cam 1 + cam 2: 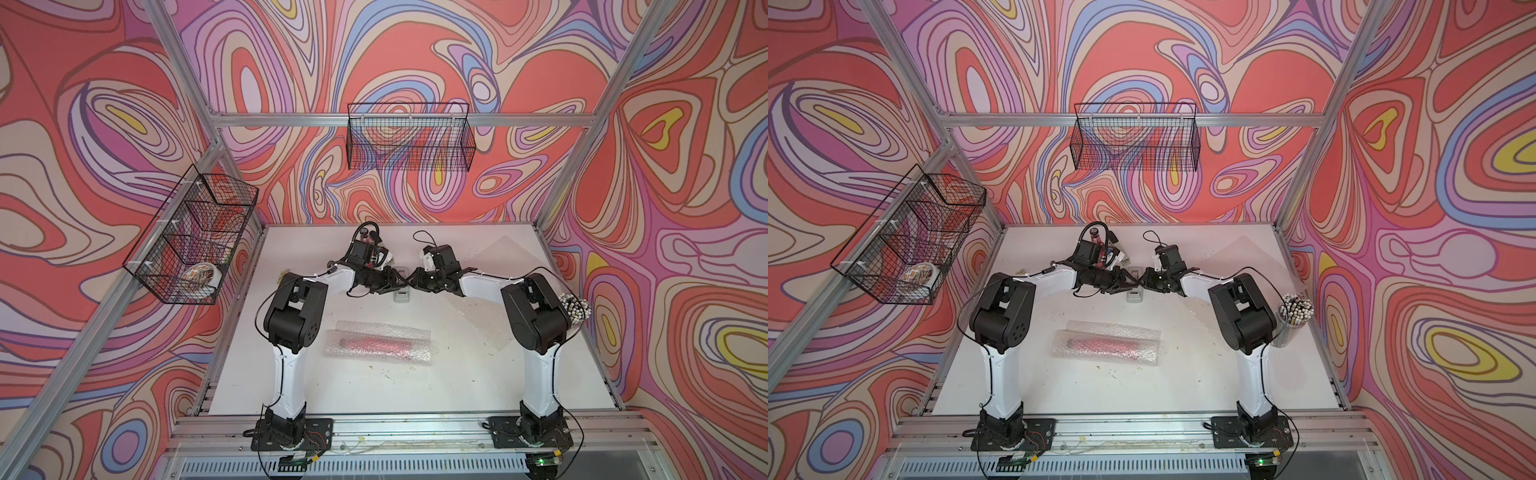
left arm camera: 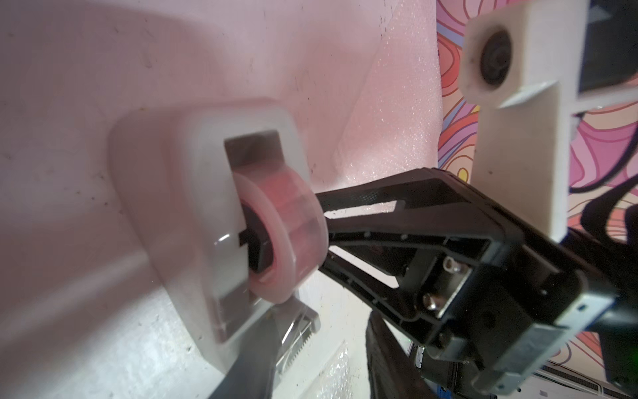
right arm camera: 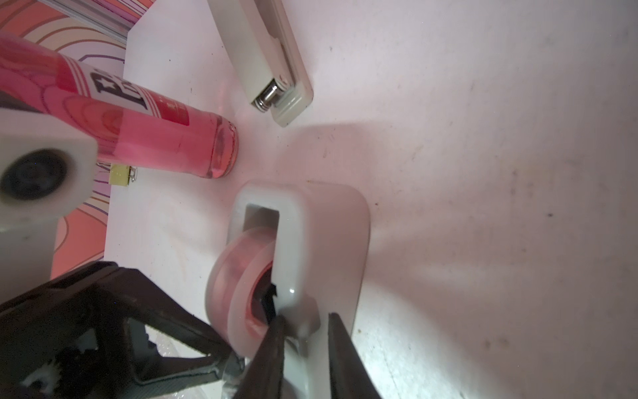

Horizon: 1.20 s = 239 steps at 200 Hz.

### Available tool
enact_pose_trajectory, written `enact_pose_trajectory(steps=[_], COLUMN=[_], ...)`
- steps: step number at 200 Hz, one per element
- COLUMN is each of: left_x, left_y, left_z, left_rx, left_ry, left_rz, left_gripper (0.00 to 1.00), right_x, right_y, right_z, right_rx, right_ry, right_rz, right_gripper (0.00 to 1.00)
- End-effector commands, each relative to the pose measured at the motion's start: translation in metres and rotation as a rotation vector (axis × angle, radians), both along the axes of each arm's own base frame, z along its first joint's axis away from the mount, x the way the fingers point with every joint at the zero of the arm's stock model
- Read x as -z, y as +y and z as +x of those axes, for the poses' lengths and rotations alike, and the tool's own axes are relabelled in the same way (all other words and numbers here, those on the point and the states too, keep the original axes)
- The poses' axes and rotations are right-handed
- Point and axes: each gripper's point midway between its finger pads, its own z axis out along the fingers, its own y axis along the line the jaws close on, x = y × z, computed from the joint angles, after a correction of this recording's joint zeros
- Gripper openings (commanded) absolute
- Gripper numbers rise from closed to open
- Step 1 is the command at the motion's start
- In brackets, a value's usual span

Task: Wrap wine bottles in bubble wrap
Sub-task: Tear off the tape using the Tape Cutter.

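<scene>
My left gripper grabs the tape by its loose end at the dispenser's serrated cutter [image 2: 300, 328] next, to tear off a piece of tape to seal the bubble wrap.
In both top views one wine bottle [image 1: 376, 345] [image 1: 1104, 344] lies rolled inside bubble wrap [image 1: 415, 332] at the table's middle. A second wine bottle [image 3: 165, 138], pink with a white label, stands bare at the back behind my left arm [image 1: 365, 240]. Another bubble wrap sheet [image 1: 486, 316] lies flat to the right. Both grippers meet at a grey tape dispenser [image 1: 401, 296] [image 3: 328, 221]. My right gripper [image 3: 305, 317] [image 1: 415, 280] is shut on the dispenser's body beside the tape roll [image 3: 234, 286]. My left gripper [image 2: 319, 366] [image 1: 395, 283] is open by the serrated cutter [image 2: 300, 328].
A pale stapler [image 3: 269, 69] lies behind the dispenser, near the standing bottle. A thin foam sheet [image 1: 505, 253] covers the back right. A cup of pencils [image 1: 575, 309] stands at the right edge. Wire baskets hang on the left wall [image 1: 191, 237] and back wall [image 1: 409, 137].
</scene>
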Motion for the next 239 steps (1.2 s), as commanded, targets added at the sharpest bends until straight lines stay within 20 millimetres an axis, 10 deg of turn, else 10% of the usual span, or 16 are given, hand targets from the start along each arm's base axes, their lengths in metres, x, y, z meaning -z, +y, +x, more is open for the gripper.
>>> enact_pose_trajectory(steps=[1,153,239], left_x=[0.012,0.0,-0.024], left_y=[-0.001,0.0,-0.001], left_z=[0.0,-0.018,-0.024], left_rx=[0.007,0.015,0.025], left_ry=[0.033,0.057,0.037], left_rz=[-0.01,-0.056,-0.096], left_gripper=[0.41,0.0,0.0], right_x=[0.035,0.039,0.044], right_y=[-0.009,-0.008,-0.009], right_z=[-0.008,-0.01,-0.011], right_rx=[0.028,0.024,0.028], right_ry=[0.076,0.082,0.092], right_rz=[-0.066,-0.063,-0.072], right_gripper=[0.24,0.23,0.23])
